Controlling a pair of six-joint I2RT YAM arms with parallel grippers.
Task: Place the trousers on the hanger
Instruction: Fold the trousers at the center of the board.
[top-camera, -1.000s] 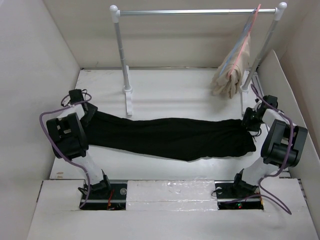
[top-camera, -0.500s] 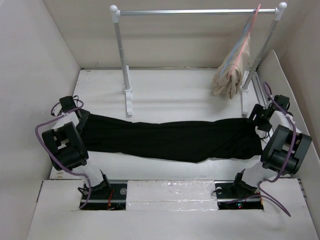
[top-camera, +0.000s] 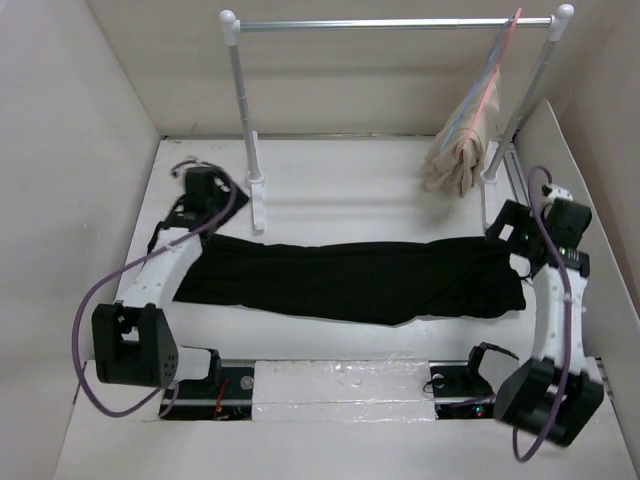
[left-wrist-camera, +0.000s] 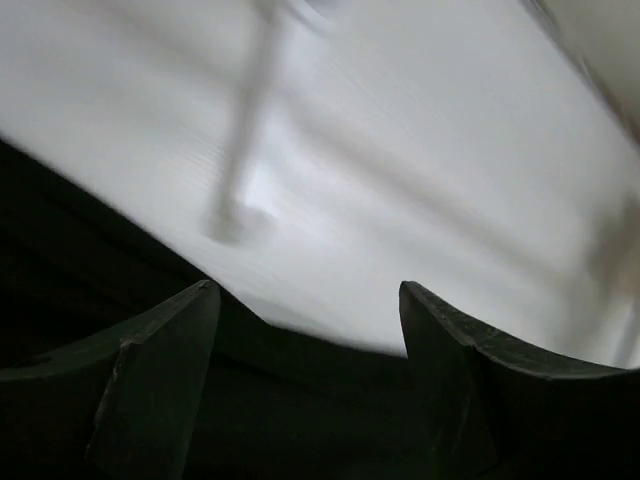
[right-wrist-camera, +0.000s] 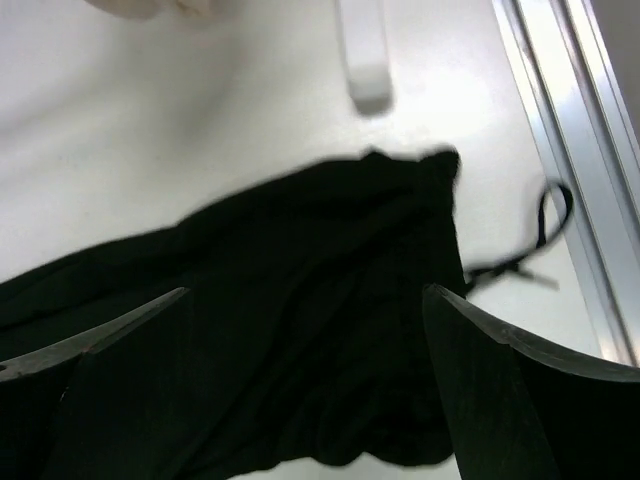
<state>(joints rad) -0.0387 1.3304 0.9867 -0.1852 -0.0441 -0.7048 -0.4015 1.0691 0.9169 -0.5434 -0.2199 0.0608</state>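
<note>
I should grab the black trousers (top-camera: 350, 280) by their waist end, near the drawstring, with my right gripper next. Then I can fold them over for the hanger.
The black trousers (top-camera: 350, 280) lie stretched out flat across the table, waist end to the right. My left gripper (top-camera: 190, 205) hovers open just behind their left end; in the left wrist view its fingers (left-wrist-camera: 160, 380) stand apart over the dark cloth (left-wrist-camera: 60, 260). Above the waist end my right gripper (top-camera: 510, 235) is wide open, nothing between its fingers (right-wrist-camera: 470, 360); the trousers (right-wrist-camera: 300, 300) and their drawstring (right-wrist-camera: 535, 240) lie below. A thin light-blue hanger (top-camera: 487, 68) hangs at the right end of the rail.
A clothes rack (top-camera: 395, 23) stands at the back, its left post (top-camera: 245, 120) and foot near my left gripper. A beige garment (top-camera: 460, 145) on a pink hanger hangs at its right end. White walls close in both sides; a metal rail (right-wrist-camera: 570, 130) runs by the right one.
The trousers were pulled out straighter, then let go. My right gripper opened wide and lifted off the waist end. The left arm reached up and back, away from the left end.
</note>
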